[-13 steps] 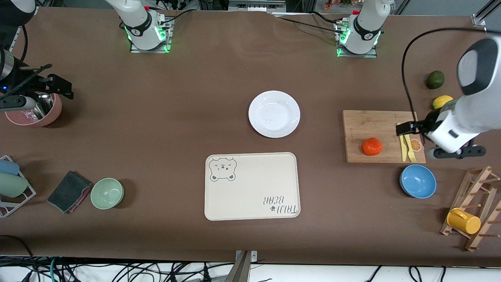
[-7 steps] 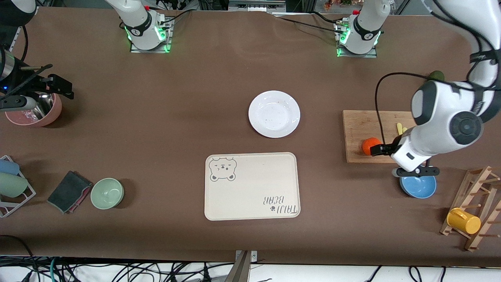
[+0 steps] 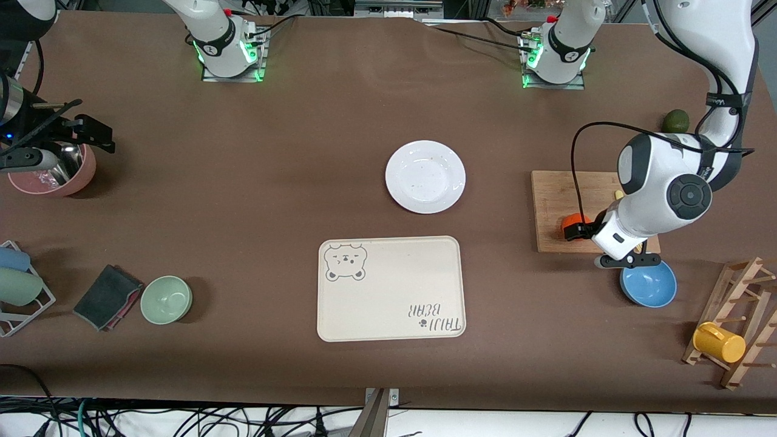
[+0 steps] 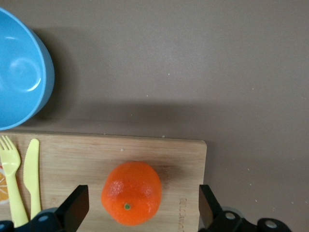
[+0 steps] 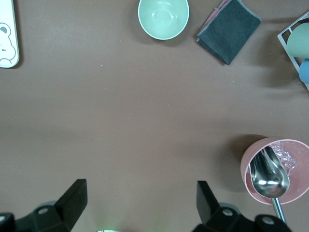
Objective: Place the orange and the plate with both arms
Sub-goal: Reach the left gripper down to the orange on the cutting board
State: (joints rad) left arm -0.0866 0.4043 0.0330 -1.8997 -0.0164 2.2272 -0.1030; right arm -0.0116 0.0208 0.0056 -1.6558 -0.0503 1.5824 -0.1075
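The orange needs to go on the white plate [image 3: 425,176], so my left gripper should next grab the orange by its round body [image 3: 572,223].
The orange [image 3: 569,222] lies on the wooden cutting board [image 3: 555,200] toward the left arm's end of the table. My left gripper [image 3: 584,231] is open and hovers over the orange. In the left wrist view the orange [image 4: 131,193] sits between the two spread fingers [image 4: 77,209] without touching them. The white plate [image 3: 425,176] lies empty at the table's middle, farther from the front camera than the bear tray. My right gripper [image 3: 97,138] is open and empty and waits over the table by a pink cup, far from the plate; in the right wrist view it [image 5: 140,199] is over bare table.
A cream bear tray [image 3: 388,291] lies nearer the camera than the plate. A yellow fork [image 4: 9,169] and knife [image 4: 32,174] lie on the board. A blue bowl [image 3: 648,285], dark green fruit [image 3: 675,121], mug rack [image 3: 734,321], pink cup with spoon [image 3: 61,176], green bowl [image 3: 166,299] and cloth [image 3: 108,296] stand around.
My left arm has come down over the cutting board, and its open gripper now hangs over the orange. The right arm has not moved.
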